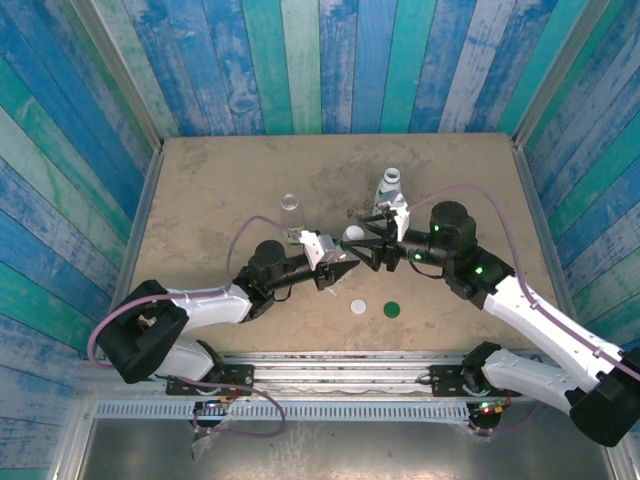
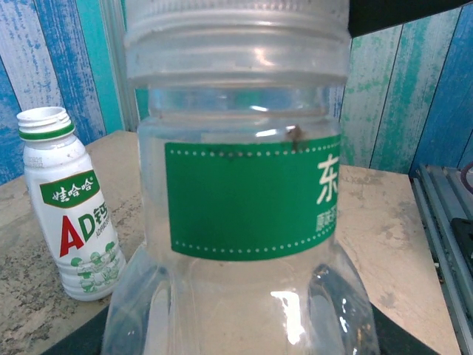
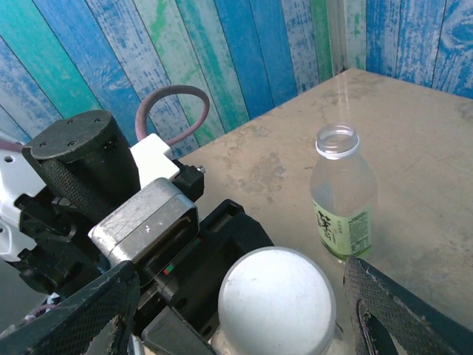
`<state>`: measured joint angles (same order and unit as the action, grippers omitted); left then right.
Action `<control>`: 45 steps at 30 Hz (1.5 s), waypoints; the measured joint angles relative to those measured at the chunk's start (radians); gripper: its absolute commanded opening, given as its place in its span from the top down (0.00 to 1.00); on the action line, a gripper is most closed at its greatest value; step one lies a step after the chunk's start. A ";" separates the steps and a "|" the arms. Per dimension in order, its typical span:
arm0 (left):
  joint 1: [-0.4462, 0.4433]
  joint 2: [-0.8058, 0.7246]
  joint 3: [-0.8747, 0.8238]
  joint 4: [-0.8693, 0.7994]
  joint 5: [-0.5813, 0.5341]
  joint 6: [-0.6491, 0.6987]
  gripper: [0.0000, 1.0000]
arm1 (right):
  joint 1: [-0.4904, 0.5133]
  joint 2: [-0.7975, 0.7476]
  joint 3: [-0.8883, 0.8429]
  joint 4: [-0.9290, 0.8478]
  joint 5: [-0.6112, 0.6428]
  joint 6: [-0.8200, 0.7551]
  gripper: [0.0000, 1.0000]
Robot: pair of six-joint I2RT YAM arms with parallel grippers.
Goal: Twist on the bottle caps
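I need to move the upright bottle away by its white cap (image 1: 354,234) (image 3: 277,303), which is already on, so I should next grip the cap by its opposite sides with my right gripper.
My left gripper (image 1: 343,264) is shut on the tiny clear bottle (image 2: 244,192) with a green label, holding it upright at mid-table. A white cap (image 3: 277,302) sits on its neck. My right gripper (image 3: 240,307) stands open around that cap, its mesh-covered fingers (image 3: 81,318) apart from it on both sides. The white-wrapped bottle (image 2: 70,222) stands uncapped behind my right gripper (image 1: 372,248). The slim clear bottle (image 3: 344,194) with an olive label stands uncapped at the back left. Another white cap (image 1: 358,306) and a dark green cap (image 1: 393,309) lie on the table near the front.
The tan tabletop (image 1: 220,190) is walled by blue and green painted planks. A metal rail (image 1: 340,362) runs along the near edge by the arm bases. The two loose caps lie just in front of the grippers.
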<state>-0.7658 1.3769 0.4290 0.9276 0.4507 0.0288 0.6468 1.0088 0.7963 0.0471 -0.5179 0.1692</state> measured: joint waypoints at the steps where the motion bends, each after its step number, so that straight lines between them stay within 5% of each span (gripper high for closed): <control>1: 0.000 0.000 0.000 0.000 0.001 0.000 0.64 | 0.000 0.007 0.000 0.007 -0.002 0.000 0.26; 8: 0.000 0.000 0.000 0.000 0.008 0.000 0.63 | 0.000 0.042 -0.007 0.029 -0.006 0.000 0.37; 14: 0.000 0.000 0.000 0.001 0.019 0.000 0.60 | -0.001 0.055 -0.011 0.029 -0.013 -0.004 0.60; 17: 0.000 0.000 0.000 -0.001 0.022 -0.003 0.49 | -0.002 0.056 -0.011 0.029 -0.006 -0.014 0.65; 19: 0.000 0.000 0.000 -0.002 0.018 0.000 0.22 | -0.001 0.056 -0.011 0.028 -0.002 -0.019 0.65; 22: -0.002 -0.004 -0.002 -0.011 -0.008 -0.014 0.01 | 0.000 0.056 -0.011 0.009 0.012 -0.037 0.65; 32: -0.001 -0.227 -0.240 -0.057 -0.228 -0.105 0.06 | 0.005 0.116 0.062 -0.065 0.216 -0.135 0.66; 45: -0.001 -0.335 -0.333 -0.084 -0.434 -0.149 0.06 | 0.044 0.626 0.376 0.067 0.629 -0.072 0.65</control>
<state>-0.7666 1.0420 0.0956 0.8433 0.0166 -0.1204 0.6910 1.6348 1.1725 0.1139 0.1108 0.0975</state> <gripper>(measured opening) 0.938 0.413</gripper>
